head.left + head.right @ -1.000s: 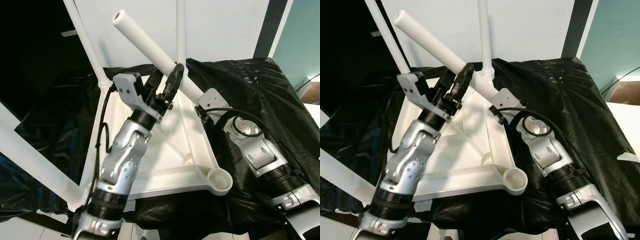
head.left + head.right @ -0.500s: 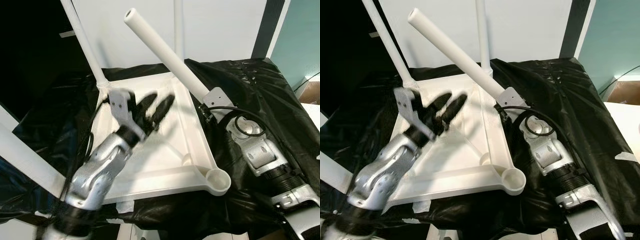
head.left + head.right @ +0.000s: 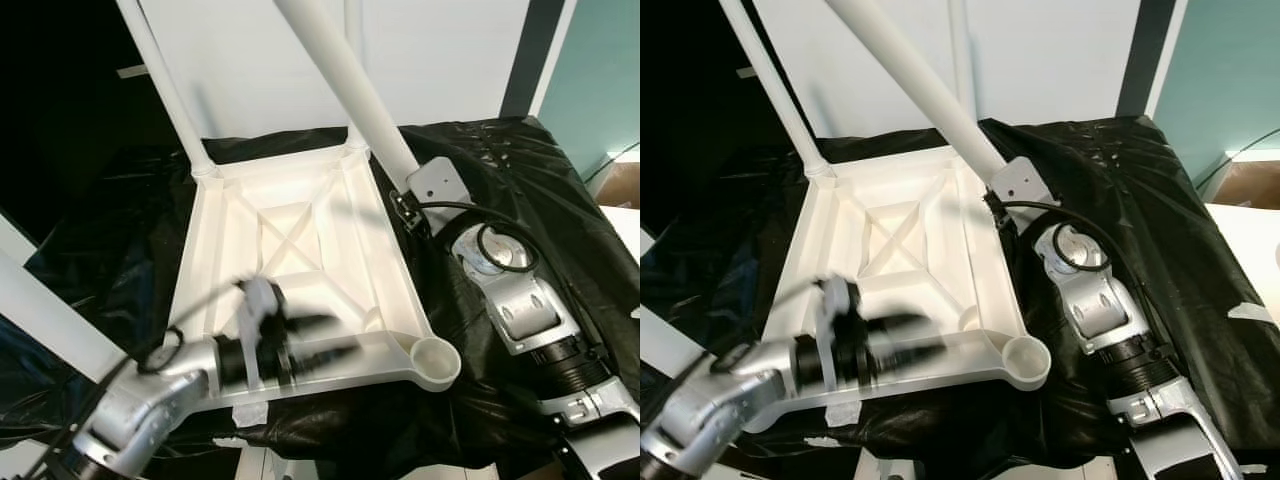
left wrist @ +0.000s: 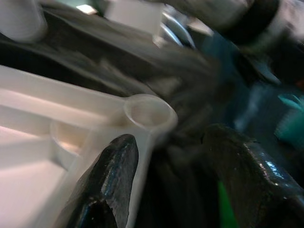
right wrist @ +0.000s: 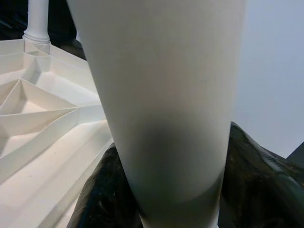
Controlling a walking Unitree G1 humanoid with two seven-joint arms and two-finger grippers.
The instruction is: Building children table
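Observation:
I need to grab the table top by its thin near rim (image 3: 352, 382) next with my left gripper. The rim is an upright edge with two flat sides beside the round socket.
A white children's table top (image 3: 215, 245) lies upside down on black sheeting. Legs stand in its far-left corner (image 3: 165, 90) and far-right corner (image 3: 352, 20), and another leg (image 3: 45, 315) rises at the near left. The near-right socket (image 3: 438, 360) holds nothing. My right gripper (image 3: 402, 188) is shut on a loose white leg (image 3: 340, 65) that slants up and left; in the right wrist view the leg (image 5: 166, 109) sits between the dark fingers (image 5: 97, 192). My left gripper (image 3: 325, 335), blurred, lies open along the near rail, pointing at the socket (image 4: 149, 111).
Black plastic sheeting (image 3: 500, 170) covers the work surface and hangs over its edges. A white wall panel (image 3: 260, 70) stands behind the table. A cable (image 3: 480, 215) loops over my right forearm. Pale floor (image 3: 625, 215) lies to the right.
My left gripper has come away from the loose leg and swung down to the table's near rail. The right gripper has tilted the leg more upright; its top end is now out of frame.

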